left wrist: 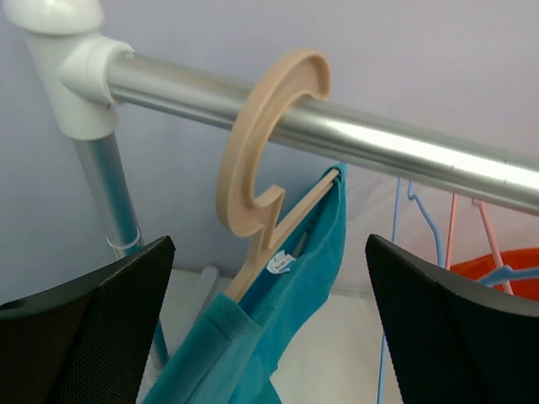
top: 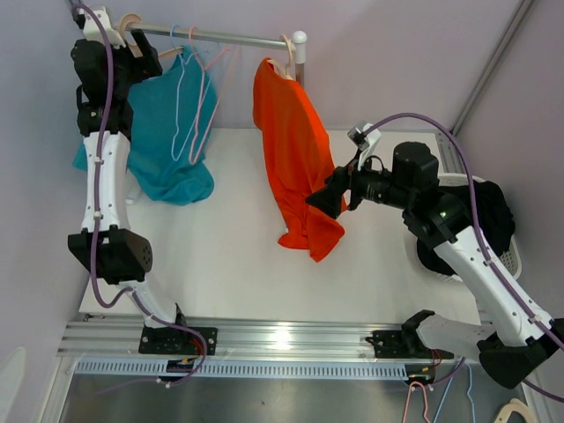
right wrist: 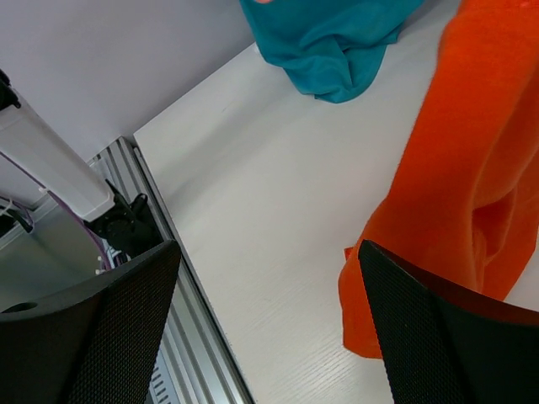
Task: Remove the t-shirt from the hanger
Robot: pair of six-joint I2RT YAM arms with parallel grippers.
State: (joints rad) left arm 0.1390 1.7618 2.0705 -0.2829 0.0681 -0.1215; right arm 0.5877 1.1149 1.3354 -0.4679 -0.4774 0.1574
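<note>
I need to move my left gripper about 6 cm outward and about 2 cm to the left before I close it on the beige hook. The hook is still ahead of my fingers, and they stop short of its lower curl.
A teal t-shirt hangs on a wooden hanger at the left end of the metal rail. In the left wrist view, the teal t-shirt drapes below the hook. My left gripper is raised to the rail, open and empty, with the hook and collar ahead of its fingers and untouched. An orange t-shirt hangs on a second wooden hanger at the rail's right end, its hem on the table. My right gripper is open and empty, just beside the orange cloth.
Empty blue and pink wire hangers hang on the rail between the shirts. A white basket holding dark clothes stands at the right. Spare hangers lie below the aluminium frame. The rail's post is on my left.
</note>
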